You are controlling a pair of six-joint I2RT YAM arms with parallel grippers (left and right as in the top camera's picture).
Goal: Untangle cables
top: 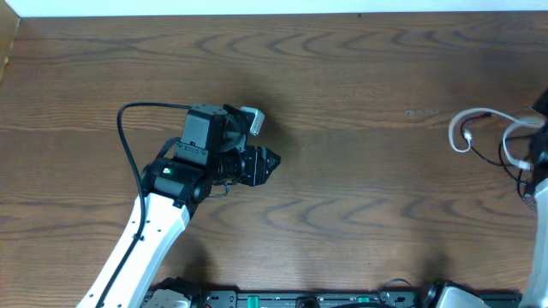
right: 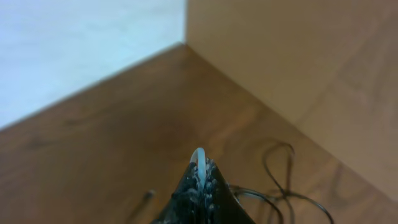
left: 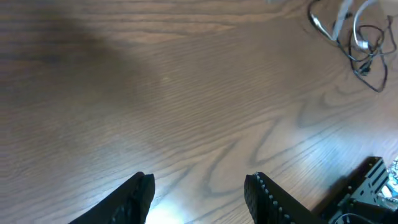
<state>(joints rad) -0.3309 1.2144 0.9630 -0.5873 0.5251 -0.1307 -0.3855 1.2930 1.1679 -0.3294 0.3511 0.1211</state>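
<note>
The white cable's loops hang from my right gripper's fingers above the wood, so my right gripper should keep hold of the white cable and lower about 7 cm first, then let go of it while still well above the tabletop.
The white cable (top: 465,128) hangs in loops above the table's far right, tangled with the thin black cable (top: 512,168). Both show at the top right of the left wrist view, the white cable (left: 339,22) beside the black cable (left: 368,53). My right gripper (right: 200,167) is shut on a bend of the white cable (right: 198,154), which pokes out between its tips. Loops of the black cable (right: 283,183) lie on the wood just beyond. My left gripper (left: 200,190) hangs open over bare wood mid-table, far left of the cables, with nothing between its fingers (left: 142,190).
The left arm (top: 163,214) reaches in from the bottom left, with its own thick black wire (top: 128,141) arching off it. The right arm (top: 539,197) stands at the right edge. A wooden side wall (right: 292,56) rises behind the cables. Robot bases (top: 342,299) line the front edge.
</note>
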